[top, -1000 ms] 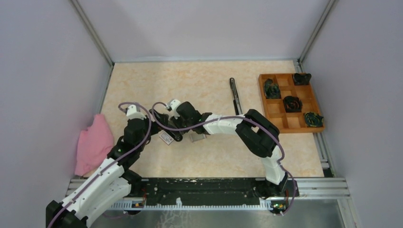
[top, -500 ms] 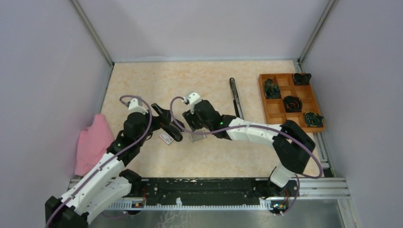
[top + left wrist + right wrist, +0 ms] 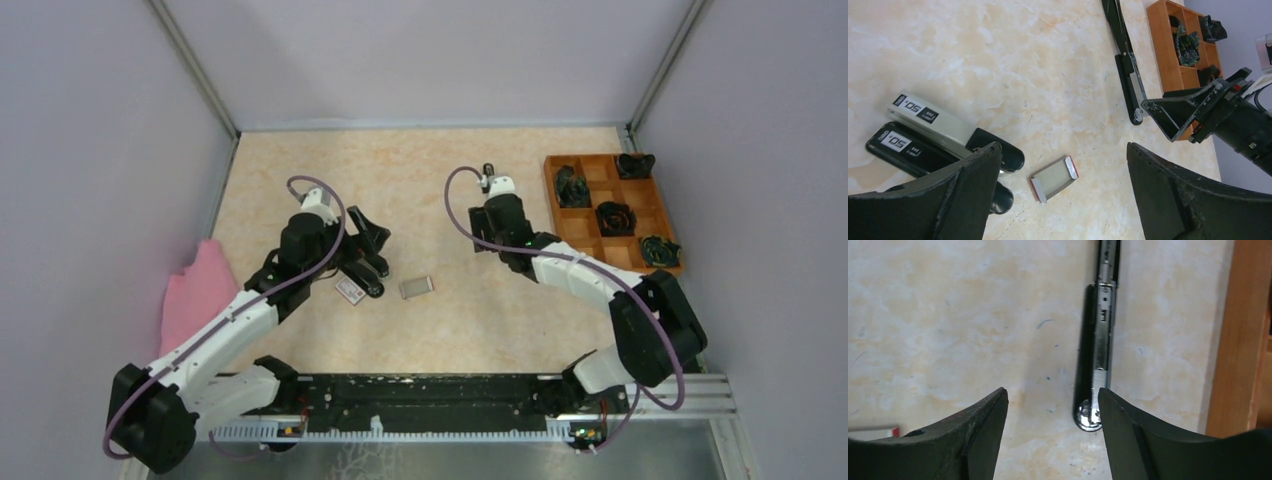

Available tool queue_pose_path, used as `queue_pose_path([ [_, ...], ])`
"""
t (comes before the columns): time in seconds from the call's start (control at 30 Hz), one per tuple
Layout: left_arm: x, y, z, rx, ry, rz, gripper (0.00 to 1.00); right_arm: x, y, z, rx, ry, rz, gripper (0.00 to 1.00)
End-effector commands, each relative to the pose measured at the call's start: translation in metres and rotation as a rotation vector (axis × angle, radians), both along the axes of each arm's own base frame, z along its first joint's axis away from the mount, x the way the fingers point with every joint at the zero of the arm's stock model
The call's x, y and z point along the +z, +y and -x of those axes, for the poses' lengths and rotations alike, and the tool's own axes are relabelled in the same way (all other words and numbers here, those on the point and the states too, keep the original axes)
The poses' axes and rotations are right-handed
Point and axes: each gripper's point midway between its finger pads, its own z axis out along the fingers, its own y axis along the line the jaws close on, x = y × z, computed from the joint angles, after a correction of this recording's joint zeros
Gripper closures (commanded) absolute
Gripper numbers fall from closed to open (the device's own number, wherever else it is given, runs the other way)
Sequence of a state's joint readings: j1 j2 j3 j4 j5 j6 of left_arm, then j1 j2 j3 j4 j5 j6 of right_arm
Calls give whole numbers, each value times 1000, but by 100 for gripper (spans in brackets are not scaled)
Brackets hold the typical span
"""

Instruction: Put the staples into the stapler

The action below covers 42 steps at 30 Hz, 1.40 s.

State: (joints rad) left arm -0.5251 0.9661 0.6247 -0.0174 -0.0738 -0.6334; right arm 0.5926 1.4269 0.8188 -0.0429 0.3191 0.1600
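I need to take the black stapler by its near end (image 3: 1090, 412) with my right gripper next, as the staples are already in its metal channel and the stapler is still open.
A long black stapler (image 3: 1100, 340), opened flat with its metal channel showing, lies at the back right; only its far tip (image 3: 488, 170) shows in the top view. My right gripper (image 3: 1053, 432) is open and empty just above its near end, which sits by my right finger (image 3: 1148, 440). This gripper also shows in the top view (image 3: 500, 215) and the left wrist view (image 3: 1168, 117). My left gripper (image 3: 1063, 152) is open and empty above a small red-and-white box (image 3: 1054, 178). No loose block of staples shows in any view.
Two short staplers marked 50, one pale (image 3: 930, 117) and one black (image 3: 908, 147), lie left of the box (image 3: 417, 287). A wooden compartment tray (image 3: 580, 228) holding dark objects stands at the right wall. A pink cloth (image 3: 195, 300) lies at the left wall.
My right arm has swung from the box at the centre to the back right, over the open stapler. My left gripper has moved back a little. The box now lies uncovered.
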Motion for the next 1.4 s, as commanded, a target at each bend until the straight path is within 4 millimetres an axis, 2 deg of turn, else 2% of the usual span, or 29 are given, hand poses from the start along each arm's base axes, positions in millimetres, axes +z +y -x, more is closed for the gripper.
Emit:
queue_pose_path([
  [0.0, 24, -22, -11, -86, -52, 43, 1, 7, -24, -13, -94, -10, -80, 34],
  [0.23, 15, -41, -26, -131, -12, 52, 1, -17, -44, -26, -157, 45, -91, 40],
  [0.53, -6, -64, -47, -172, 54, 55, 1, -43, -45, -31, -159, 115, -76, 49],
  [0.77, -19, -80, -62, -199, 99, 72, 1, -50, -38, -28, -104, 136, -76, 71],
  [0.87, -22, -85, -67, -206, 122, 95, 1, -50, -28, -24, -43, 139, -78, 82],
  [1.0, -28, -87, -74, -194, 164, 142, 1, -46, -4, -17, 54, 123, -60, 89],
  [1.37, -48, -104, -105, -200, 254, 299, 3, -38, 73, 1, 249, 98, -155, 97],
])
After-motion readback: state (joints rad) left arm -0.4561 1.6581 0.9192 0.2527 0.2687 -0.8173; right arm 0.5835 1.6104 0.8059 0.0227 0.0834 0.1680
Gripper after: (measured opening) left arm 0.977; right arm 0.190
